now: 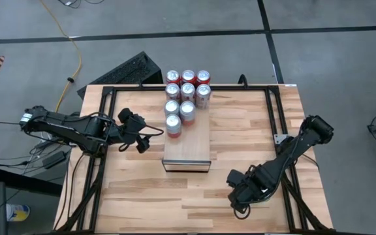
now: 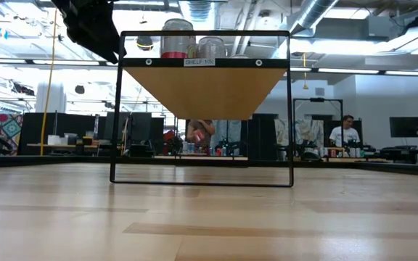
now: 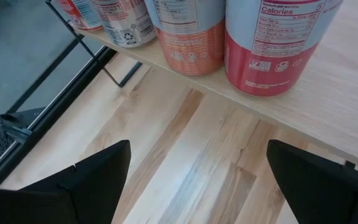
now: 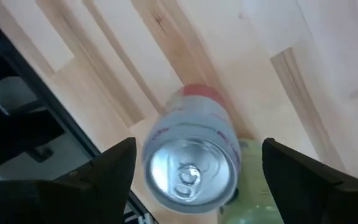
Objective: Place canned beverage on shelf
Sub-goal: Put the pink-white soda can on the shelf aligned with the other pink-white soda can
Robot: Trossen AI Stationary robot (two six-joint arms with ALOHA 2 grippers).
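I should move my right gripper lower before I close it on the silver-and-red can. Its fingers stop above the can's silver top in the right wrist view.
The shelf (image 1: 187, 147) stands mid-table on a thin black frame, and several cans (image 1: 187, 91) stand upright on its far part. The nearest of them (image 1: 173, 124) is by the shelf's left edge. My left gripper (image 1: 145, 138) is open and empty just left of that can, level with the shelf; its wrist view (image 3: 197, 180) shows the cans' lower parts (image 3: 272, 43). My right gripper (image 1: 239, 199) is at the near right, open, pointing down over an upright silver-and-red can (image 4: 194, 155). Its fingers stand apart on either side of that can. The right arm hides the can in the high view.
The tabletop (image 1: 129, 196) is black-framed, with rails along its left and right sides (image 1: 276, 117). The low view shows the shelf's underside (image 2: 207, 87) and its frame legs (image 2: 115, 116). A black wedge-shaped box (image 1: 126, 70) lies beyond the far edge. People sit in the room behind (image 2: 343, 134).
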